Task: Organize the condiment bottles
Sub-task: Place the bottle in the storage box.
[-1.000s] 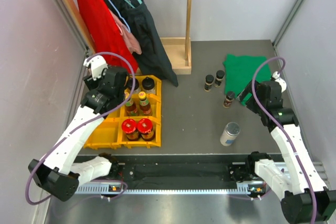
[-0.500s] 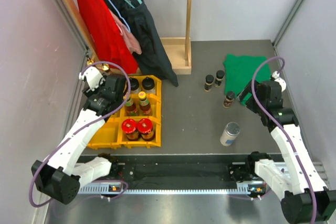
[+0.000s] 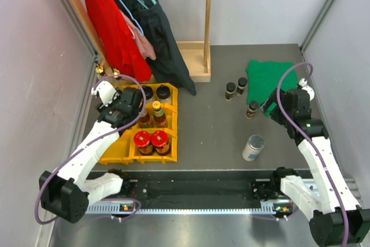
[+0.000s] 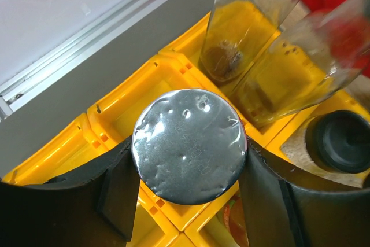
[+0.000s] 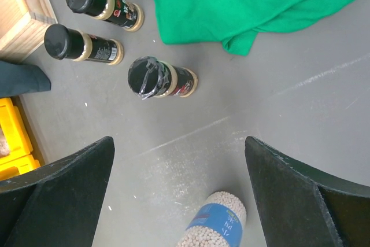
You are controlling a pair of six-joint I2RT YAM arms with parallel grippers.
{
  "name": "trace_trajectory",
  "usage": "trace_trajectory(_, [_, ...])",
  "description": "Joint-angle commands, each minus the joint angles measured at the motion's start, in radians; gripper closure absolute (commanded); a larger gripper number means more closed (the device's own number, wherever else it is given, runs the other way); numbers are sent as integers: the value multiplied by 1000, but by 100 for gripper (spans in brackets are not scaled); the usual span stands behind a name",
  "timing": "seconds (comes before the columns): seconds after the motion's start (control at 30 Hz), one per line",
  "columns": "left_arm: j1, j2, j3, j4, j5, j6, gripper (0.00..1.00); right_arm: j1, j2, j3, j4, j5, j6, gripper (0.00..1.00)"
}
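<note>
My left gripper must lower the silver-lidded canister before releasing it; the lid in my fingertips is high above the yellow cell's rim.
My left gripper [image 4: 189, 163] is shut on a silver-lidded canister [image 4: 189, 143], which hangs over the yellow tray [image 4: 173, 70]; in the top view the wrist [image 3: 128, 107] hides it. Two tall clear bottles [image 4: 243, 27] stand in the tray's far cells, their gold tops [image 3: 108, 73] showing from above. The tray also holds red-lidded jars [image 3: 151, 139], yellow-capped sauce bottles [image 3: 156, 109] and black-capped jars [image 3: 156, 91]. My right gripper [image 5: 178, 143] is open above the bare table. Three black-capped jars [image 5: 151, 77] stand beyond it, and a blue-labelled canister [image 5: 217, 227] stands just in front.
A green cloth [image 5: 254, 4] lies at the back right. A wooden rack base [image 3: 193, 59] with hanging red and dark clothes [image 3: 144, 21] stands behind the tray. Side walls close in on both sides.
My left arm has lowered the silver-lidded canister toward the tray, uncovering the gold-topped bottles. The right arm has not moved.
</note>
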Motion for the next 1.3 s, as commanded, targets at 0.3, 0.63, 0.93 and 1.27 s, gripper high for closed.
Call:
trace_trajectory(0.3, [5, 107, -74, 123, 0, -62, 96, -11, -5, 7, 22, -9, -4, 7])
trace_trajectory(0.63, [6, 129, -114, 162, 19, -86, 62, -12, 3, 6, 27, -4, -9, 7])
trace_trajectory(0.93, [6, 117, -100, 127, 14, -96, 10, -11, 6, -2, 32, -9, -7, 7])
trace_trajectory(1.27, [5, 25, -38, 39, -36, -99, 2, -11, 5, -7, 36, -16, -3, 6])
